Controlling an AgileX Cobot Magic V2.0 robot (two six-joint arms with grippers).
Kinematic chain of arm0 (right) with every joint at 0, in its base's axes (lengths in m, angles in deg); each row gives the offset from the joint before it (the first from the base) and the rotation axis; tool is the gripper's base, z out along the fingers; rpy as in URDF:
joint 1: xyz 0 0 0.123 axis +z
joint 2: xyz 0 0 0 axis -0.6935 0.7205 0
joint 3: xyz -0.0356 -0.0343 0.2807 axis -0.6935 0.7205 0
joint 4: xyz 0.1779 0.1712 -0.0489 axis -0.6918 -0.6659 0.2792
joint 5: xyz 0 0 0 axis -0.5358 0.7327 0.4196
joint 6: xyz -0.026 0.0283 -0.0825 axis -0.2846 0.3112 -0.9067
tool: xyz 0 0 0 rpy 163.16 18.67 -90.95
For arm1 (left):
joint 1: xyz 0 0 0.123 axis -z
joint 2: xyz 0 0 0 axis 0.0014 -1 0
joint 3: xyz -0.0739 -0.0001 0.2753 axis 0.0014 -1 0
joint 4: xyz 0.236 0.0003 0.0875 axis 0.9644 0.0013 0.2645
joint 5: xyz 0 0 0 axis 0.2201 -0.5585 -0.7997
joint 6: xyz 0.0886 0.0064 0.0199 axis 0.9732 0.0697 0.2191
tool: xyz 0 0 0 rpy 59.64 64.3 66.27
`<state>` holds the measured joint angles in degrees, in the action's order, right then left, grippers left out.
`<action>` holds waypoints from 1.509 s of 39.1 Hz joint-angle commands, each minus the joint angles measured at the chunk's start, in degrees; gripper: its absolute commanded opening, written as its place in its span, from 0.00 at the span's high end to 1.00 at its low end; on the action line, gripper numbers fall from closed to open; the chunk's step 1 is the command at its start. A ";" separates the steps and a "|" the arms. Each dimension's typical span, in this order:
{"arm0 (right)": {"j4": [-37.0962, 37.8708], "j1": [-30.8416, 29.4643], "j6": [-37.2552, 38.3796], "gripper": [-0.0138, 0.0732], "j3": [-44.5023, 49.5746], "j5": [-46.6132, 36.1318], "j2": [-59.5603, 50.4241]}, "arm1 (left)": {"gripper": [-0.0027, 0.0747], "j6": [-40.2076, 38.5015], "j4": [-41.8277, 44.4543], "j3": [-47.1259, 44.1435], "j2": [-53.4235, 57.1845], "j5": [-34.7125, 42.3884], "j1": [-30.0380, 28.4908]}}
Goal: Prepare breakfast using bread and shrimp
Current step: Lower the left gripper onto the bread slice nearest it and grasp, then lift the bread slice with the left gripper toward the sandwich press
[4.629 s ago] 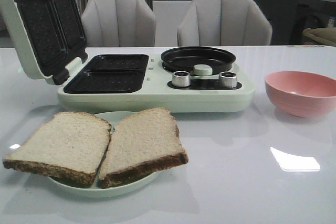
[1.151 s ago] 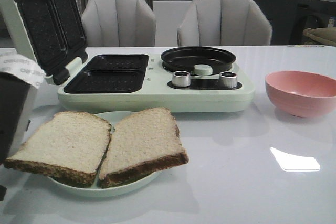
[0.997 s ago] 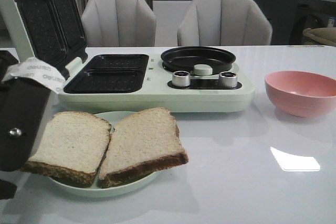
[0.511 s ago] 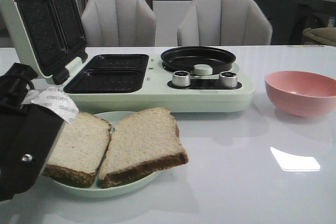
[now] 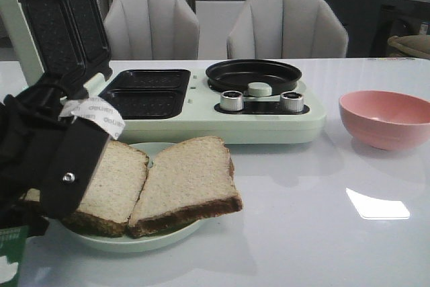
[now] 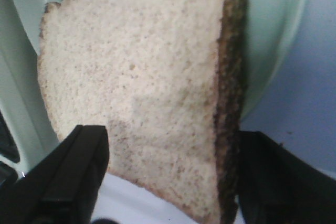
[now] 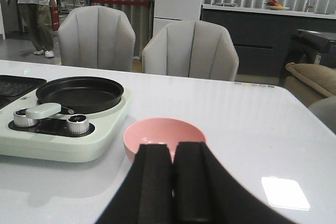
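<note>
The fingers of my left gripper stand beside the bread slice's dark crust and would catch the slice, so it is time to close on it now.
Two slices of bread lie side by side on a pale green plate at the front left. My left arm covers the near left part of the left slice; the right slice is free. In the left wrist view my left gripper is open, and its fingers stand on either side of that slice, close to its edges. My right gripper is shut and empty, held up above the table in front of the pink bowl. No shrimp shows.
A pale green breakfast maker stands behind the plate, with its lid raised at the left, two dark grill wells, a round black pan and a pale green knob. The pink bowl sits at the right. Two chairs stand beyond the table.
My left arm came in from the left edge and moved right and forward over the left slice. Both slices shifted slightly to the right on the plate.
</note>
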<state>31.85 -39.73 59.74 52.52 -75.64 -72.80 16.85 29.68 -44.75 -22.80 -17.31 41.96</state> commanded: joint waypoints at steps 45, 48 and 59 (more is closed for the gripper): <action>-0.17 0.10 -0.38 0.68 -0.93 -4.12 -0.94 | 0.82 -0.70 -0.25 1.93 19.19 -5.98 0.04; -0.17 0.10 -0.38 0.68 -0.93 -4.12 -0.94 | 0.82 -0.70 -0.37 2.48 22.31 -5.98 0.04; -0.17 0.10 -0.38 0.68 -0.93 -4.12 -0.94 | 0.82 -0.70 -0.13 9.98 27.99 -6.93 0.04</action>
<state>31.85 -39.73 59.74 52.52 -75.64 -72.80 16.85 28.83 -38.93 3.73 -22.40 41.96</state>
